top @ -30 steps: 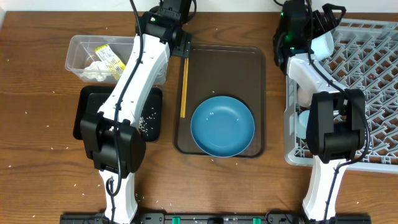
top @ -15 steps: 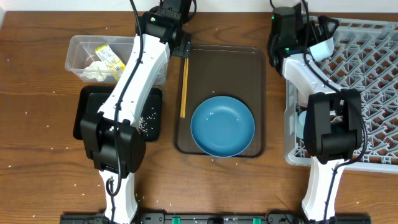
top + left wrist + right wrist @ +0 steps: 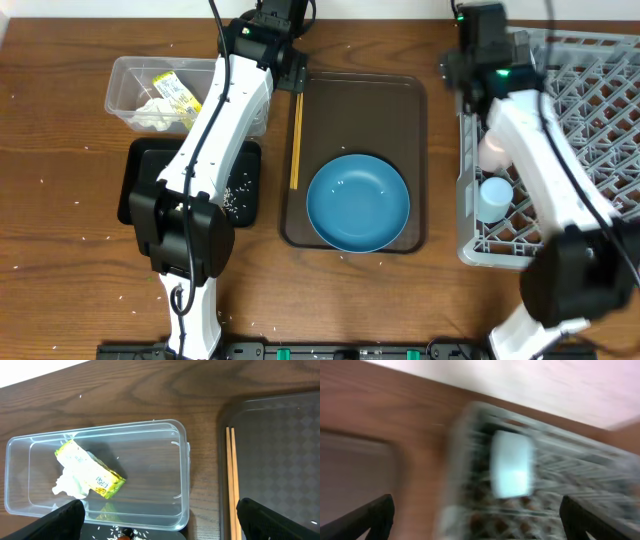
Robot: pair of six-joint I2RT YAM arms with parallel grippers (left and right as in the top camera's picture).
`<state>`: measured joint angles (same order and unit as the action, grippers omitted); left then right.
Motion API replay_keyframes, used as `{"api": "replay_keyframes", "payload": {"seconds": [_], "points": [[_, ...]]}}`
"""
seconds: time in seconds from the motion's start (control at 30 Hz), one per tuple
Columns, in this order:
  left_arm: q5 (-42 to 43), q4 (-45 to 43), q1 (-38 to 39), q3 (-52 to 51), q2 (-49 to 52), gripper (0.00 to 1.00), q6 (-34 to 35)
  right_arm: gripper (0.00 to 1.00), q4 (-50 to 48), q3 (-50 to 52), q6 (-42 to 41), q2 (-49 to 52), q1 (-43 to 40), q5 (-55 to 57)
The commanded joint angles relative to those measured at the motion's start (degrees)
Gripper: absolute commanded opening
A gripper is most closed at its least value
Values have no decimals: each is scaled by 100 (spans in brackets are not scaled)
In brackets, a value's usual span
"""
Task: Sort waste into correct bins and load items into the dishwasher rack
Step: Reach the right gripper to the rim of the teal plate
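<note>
I need to stand the large blue dish in the grey rack, so I should next grab the dish with my right gripper by the dish's rim on the side facing the rack.
My left gripper (image 3: 290,72) (image 3: 160,527) hangs open at the back of the table, between the clear tub (image 3: 150,440) and the chopsticks (image 3: 231,485) (image 3: 296,140). A yellow-green wrapper (image 3: 90,472) and white tissue (image 3: 70,487) lie in that tub (image 3: 130,85). The black tray (image 3: 140,170) holds rice (image 3: 238,195). A large blue dish (image 3: 357,203) sits on the brown tray (image 3: 400,100). Over the back left corner of the grey rack (image 3: 600,130) my right gripper (image 3: 487,35) (image 3: 477,522) is open and empty. Its view is blurred and shows a light-blue item (image 3: 510,470) in the rack. A light-blue cup (image 3: 493,197) stands in the rack.
Stray rice grains dot the wooden table (image 3: 60,250) around the bins. The white wall runs along the table's back edge. The left arm's forearm crosses over the tub and the black tray, and the right arm lies diagonally across the rack.
The right arm has swung and stretched diagonally across the rack, its wrist shifting right at the back. The left arm, dish and chopsticks have not moved.
</note>
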<state>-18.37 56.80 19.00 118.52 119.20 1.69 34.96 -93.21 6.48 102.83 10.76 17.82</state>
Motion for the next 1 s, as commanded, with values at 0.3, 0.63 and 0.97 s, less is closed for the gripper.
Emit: {"api": "replay_keyframes", "payload": {"seconds": [0.3, 0.63, 0.97], "points": [[-57, 15, -7, -22, 44, 98, 55, 87, 1397, 765, -343, 308, 299, -3405], [-57, 15, -7, -22, 44, 98, 55, 70, 992, 2096, -549, 326, 529, -3759], [-57, 15, -7, -22, 44, 98, 55, 46, 321, 2924, -966, 326, 688, -3829]]}}
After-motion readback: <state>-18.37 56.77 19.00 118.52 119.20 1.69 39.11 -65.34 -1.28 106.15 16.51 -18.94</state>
